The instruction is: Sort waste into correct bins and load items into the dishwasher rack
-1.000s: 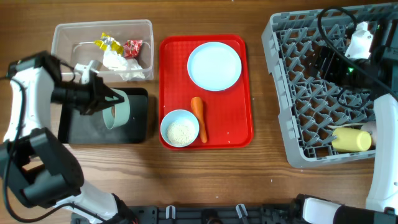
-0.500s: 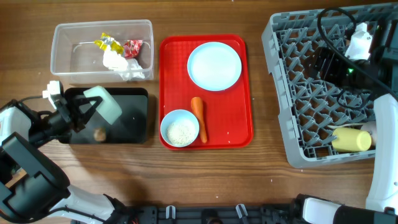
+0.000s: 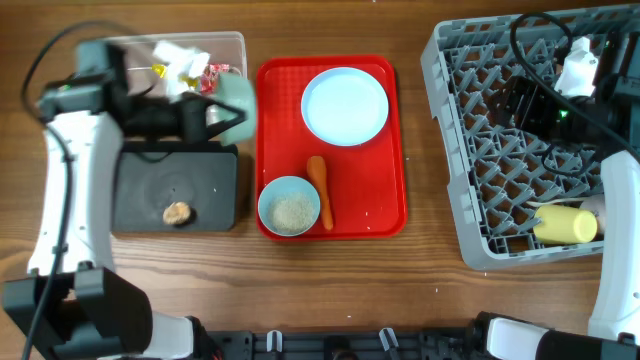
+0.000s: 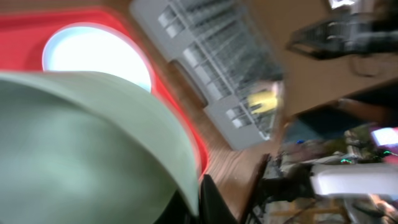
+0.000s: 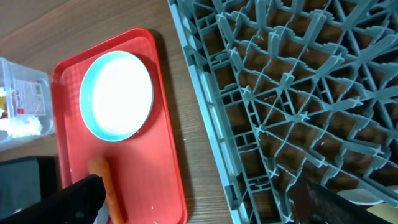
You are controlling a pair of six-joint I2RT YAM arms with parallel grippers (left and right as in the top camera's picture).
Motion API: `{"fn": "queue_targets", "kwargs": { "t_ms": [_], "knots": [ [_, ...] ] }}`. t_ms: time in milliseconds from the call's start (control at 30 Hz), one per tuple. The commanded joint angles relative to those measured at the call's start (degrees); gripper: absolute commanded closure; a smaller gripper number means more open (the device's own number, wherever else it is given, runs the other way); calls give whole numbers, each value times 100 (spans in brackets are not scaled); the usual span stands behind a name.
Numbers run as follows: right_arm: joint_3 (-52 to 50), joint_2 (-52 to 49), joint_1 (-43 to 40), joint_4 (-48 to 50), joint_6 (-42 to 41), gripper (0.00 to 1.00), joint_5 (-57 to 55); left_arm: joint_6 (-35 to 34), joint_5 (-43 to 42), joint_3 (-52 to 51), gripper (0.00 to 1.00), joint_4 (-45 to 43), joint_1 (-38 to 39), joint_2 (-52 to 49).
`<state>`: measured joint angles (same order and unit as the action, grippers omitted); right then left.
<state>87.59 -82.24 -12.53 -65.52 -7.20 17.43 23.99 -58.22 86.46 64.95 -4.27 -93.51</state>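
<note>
The robot's right gripper should next grab the empty bowl by its rim on the side facing the rack, to load the bowl and leave the opposite edge free for the rack.
My left gripper [image 3: 212,114] is shut on the rim of an empty light-blue bowl [image 3: 230,100], held tilted above the right end of the clear tub [image 3: 100,75]. The bowl covers the lower left of the left wrist view [image 4: 81,149]. The tub holds white tissue [image 3: 180,55] and yellow and red wrappers [image 3: 205,70]. A brown food lump [image 3: 178,212] lies in the black tray [image 3: 140,190]. The red tray [image 3: 385,200] carries the plate [image 3: 345,105], a carrot [image 3: 319,190] and a bowl of rice [image 3: 290,207]. My right gripper [image 5: 205,205] hangs open and empty over the grey rack [image 3: 470,150].
A yellow cup [image 3: 565,225] lies in the rack's front right corner, a pale pink cup [image 3: 594,205] partly hidden beside it. The right wrist view shows the plate [image 5: 118,93], the carrot [image 5: 106,186] and the rack's left edge [image 5: 205,99].
The left arm has swung the bowl up from over the black tray to above the tub's right end. The brown lump now lies in the black tray. The right arm has not moved.
</note>
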Motion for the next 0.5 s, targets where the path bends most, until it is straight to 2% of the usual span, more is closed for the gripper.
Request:
{"fn": "queue_targets", "kwargs": {
  "t_ms": [0,100,167,333,433,467],
  "knots": [
    [94,-17,22,-70,81,1,-94,-2487,3394,90,96,-708,1443,57],
    [94,-17,22,-98,83,0,-96,-2514,4706,87,96,-1285,2865,-168],
    [94,-17,22,-111,85,1,-96,-2509,5204,87,96,-1641,3661,-557],
    [94,-17,22,-131,122,0,-98,-2494,5316,87,96,-2052,4684,-1707],
    [94,-17,22,-129,120,0,-98,-2494,5316,87,96,-2061,4935,-1912],
    [94,-17,22,-127,118,1,-96,-2494,5316,87,92,-2085,4996,-1910]
  ]
}}
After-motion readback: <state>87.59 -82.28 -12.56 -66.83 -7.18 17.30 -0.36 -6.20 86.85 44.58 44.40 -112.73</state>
